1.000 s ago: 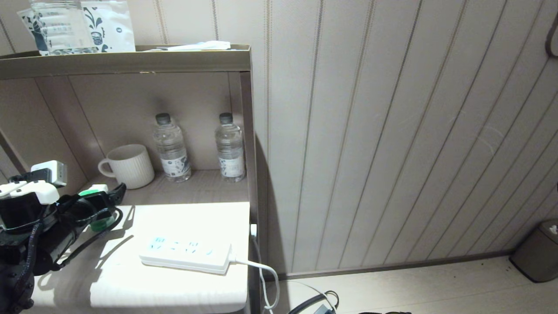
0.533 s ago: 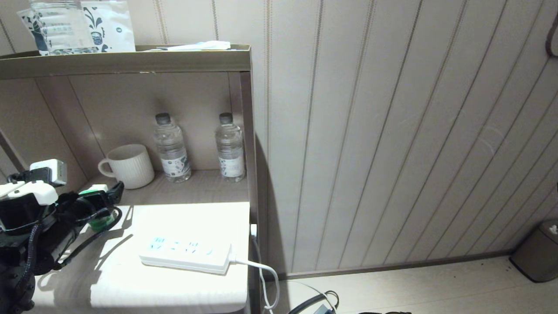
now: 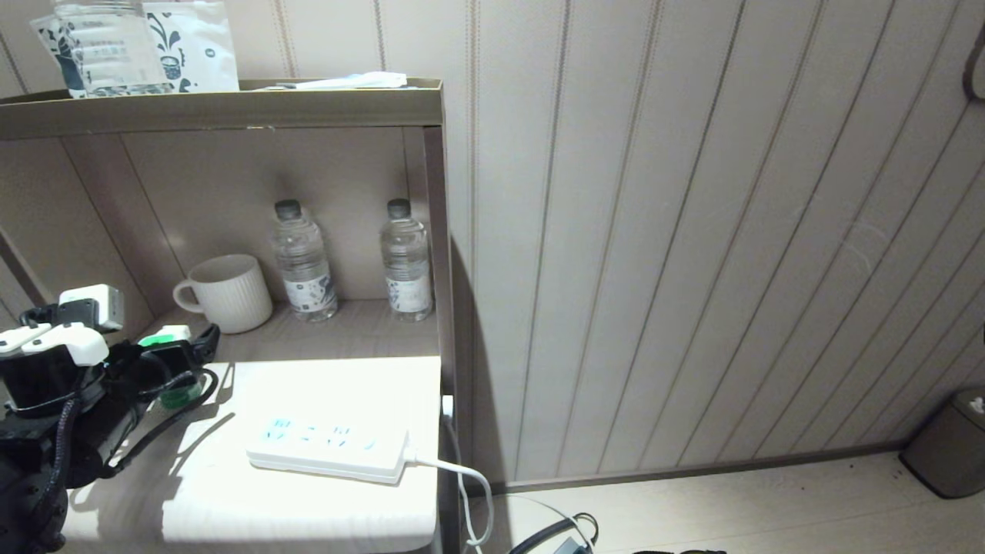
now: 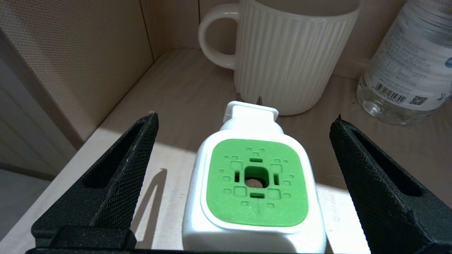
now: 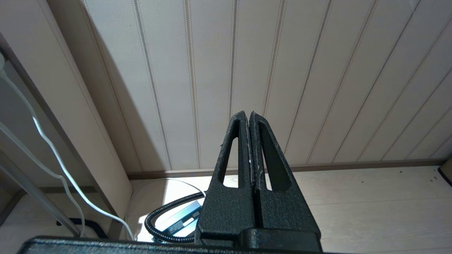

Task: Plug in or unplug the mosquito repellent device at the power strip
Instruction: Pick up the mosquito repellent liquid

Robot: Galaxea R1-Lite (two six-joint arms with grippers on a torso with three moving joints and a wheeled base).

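Observation:
My left gripper is ready to close on the device (image 4: 256, 181). In the left wrist view, its fingers are beside the device's white housing around the green centre, so they would hold it if I closed now.
The mosquito repellent device (image 4: 256, 181) stands upright on the lower shelf, white head with a green centre facing up, its plug prongs pointing at the mug. In the head view the device (image 3: 165, 335) shows at the shelf's left, partly hidden by my arm. My left gripper (image 4: 246, 116) is open, one finger on each side of the device and neither touching it; the head view shows the left gripper (image 3: 181, 362) low over the shelf. The power strip (image 3: 327, 446) lies flat to the right with all sockets free. My right gripper (image 5: 249, 114) is shut on nothing, in the air well above the floor.
A ribbed white mug (image 3: 227, 292) stands just behind the device, with two clear water bottles (image 3: 302, 261) further right against the back panel. The strip's white cable (image 3: 462, 481) drops over the shelf's right edge. A shelf wall is close on the left.
My left arm has shifted only slightly around the device. The device and the power strip have not moved.

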